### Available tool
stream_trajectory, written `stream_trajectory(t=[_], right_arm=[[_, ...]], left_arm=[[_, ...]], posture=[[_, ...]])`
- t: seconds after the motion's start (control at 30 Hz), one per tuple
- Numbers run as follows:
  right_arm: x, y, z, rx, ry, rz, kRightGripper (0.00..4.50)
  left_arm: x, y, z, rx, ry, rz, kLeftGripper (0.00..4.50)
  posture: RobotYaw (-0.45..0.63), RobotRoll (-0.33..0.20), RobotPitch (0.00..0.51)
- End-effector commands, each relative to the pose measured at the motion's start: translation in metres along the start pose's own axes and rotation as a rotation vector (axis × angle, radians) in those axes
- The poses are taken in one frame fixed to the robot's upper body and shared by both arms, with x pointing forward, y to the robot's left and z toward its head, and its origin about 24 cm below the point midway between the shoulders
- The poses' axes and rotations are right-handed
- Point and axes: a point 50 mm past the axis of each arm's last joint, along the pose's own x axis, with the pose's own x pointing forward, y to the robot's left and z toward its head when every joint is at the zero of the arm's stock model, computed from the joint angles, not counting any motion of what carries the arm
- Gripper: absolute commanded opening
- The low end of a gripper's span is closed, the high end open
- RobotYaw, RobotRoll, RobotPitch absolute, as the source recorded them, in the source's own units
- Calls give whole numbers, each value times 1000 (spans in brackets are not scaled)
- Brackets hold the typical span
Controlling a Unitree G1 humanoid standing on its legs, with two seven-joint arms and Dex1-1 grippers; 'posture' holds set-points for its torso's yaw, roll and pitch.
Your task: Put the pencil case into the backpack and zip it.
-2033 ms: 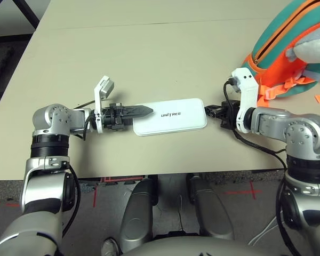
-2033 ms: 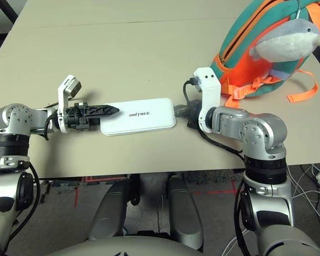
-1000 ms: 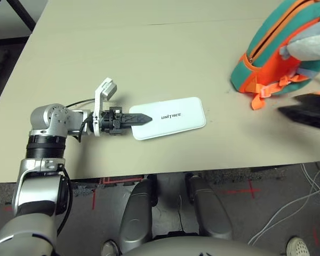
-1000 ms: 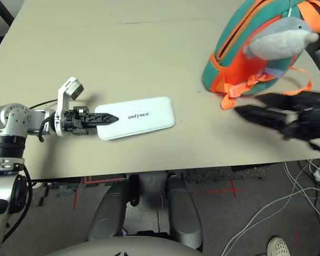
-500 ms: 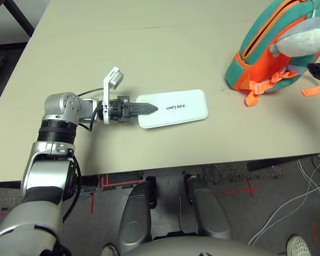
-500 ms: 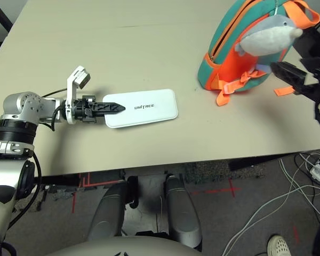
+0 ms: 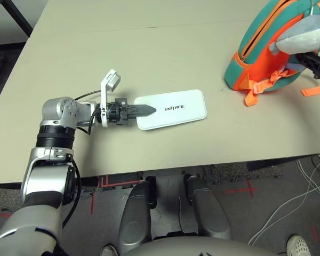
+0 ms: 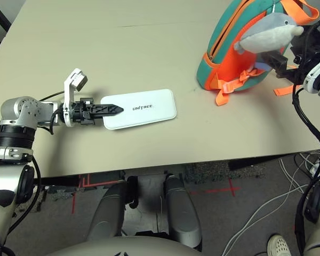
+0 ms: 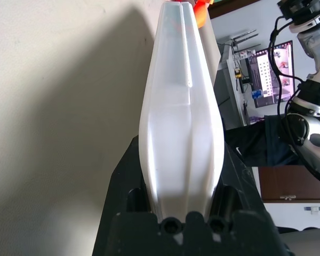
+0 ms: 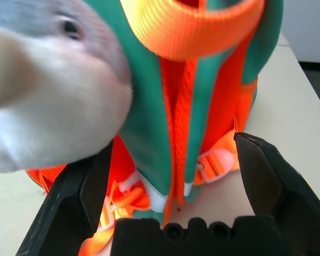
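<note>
My right gripper grabs the backpack by its teal edge (image 10: 202,106) next, to steady the backpack for the pencil case.
The white pencil case (image 7: 173,108) is held just above the table, its "UNITREE" lettering facing up. My left gripper (image 7: 145,110) is shut on its left end. In the left wrist view the case (image 9: 181,122) is squeezed between the two black fingers (image 9: 125,176). The teal and orange backpack (image 8: 229,48) stands at the far right, and the grey shark charm (image 8: 269,32) hangs on its front. At the backpack's right side, below the shark, my right gripper (image 8: 284,66) is open. In the right wrist view its fingers (image 10: 80,197) straddle the backpack's orange zipper trim (image 10: 184,106).
A loose orange strap (image 8: 284,90) trails on the table right of the backpack. The table's front edge (image 7: 202,165) runs close below the pencil case. Bare tabletop (image 7: 149,48) stretches behind the case and left of the backpack.
My right arm has left the pencil case's right end and swung out to the backpack's right side, closing in on it. The left gripper keeps its hold on the case. The camera has shifted.
</note>
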Motion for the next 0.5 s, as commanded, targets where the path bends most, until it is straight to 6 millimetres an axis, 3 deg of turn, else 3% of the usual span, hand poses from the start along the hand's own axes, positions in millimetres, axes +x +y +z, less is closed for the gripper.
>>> stream_trajectory(t=[0.03,0.3,0.4,0.5], right_arm=[[6,3,-6,16,5,22,4500],[18,2,-13,68,3,46,4500],[21,2,-13,73,1,48,3871],[20,7,-7,92,8,78,2746]], left_arm=[[-7,12,-5,-8,4,139,1312],[-2,12,-3,-5,6,130,1312],[-1,11,-2,-5,7,127,1312],[-2,11,-3,-6,6,127,1312]], posture=[[-168,0,261],[-175,0,263],[-169,0,267],[-168,0,268]])
